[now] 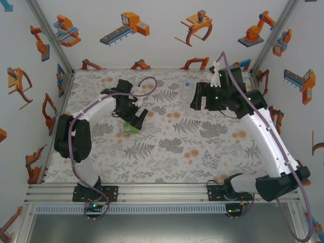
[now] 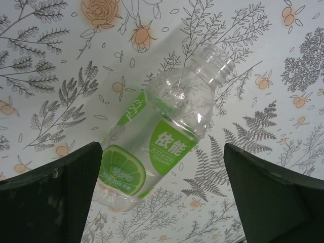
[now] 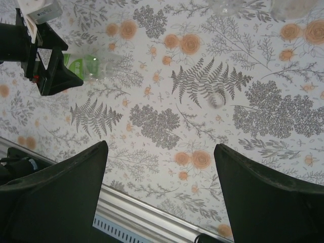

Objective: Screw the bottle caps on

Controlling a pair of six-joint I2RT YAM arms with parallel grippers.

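Observation:
I need to grip the bottle across its green-labelled body (image 1: 131, 128) (image 2: 148, 148) with my left gripper next, so that the bottle's open neck stays free and I can screw on the cap.
A transparent bottle with a green lime label (image 2: 152, 147) lies on its side on the patterned table, its open, capless neck (image 2: 216, 61) pointing up-right. My left gripper (image 2: 162, 162) hovers open over it, the bottle's base close to the left finger (image 2: 55, 197) and apart from the right finger (image 2: 273, 197). From the top view the left gripper (image 1: 135, 120) sits right above that bottle (image 1: 132, 127). My right gripper (image 1: 196, 101) is open over bare table (image 3: 160, 147) with nothing between its fingers. A small pale round thing, perhaps a cap (image 3: 216, 99), lies blurred on the table.
A colourless bottle (image 1: 186, 92) stands at the back beside the right gripper. Two clear bottle bottoms (image 3: 228, 6) (image 3: 296, 7) show at the top of the right wrist view. The aluminium rail (image 3: 152, 212) marks the table's near edge. Walls enclose the sides.

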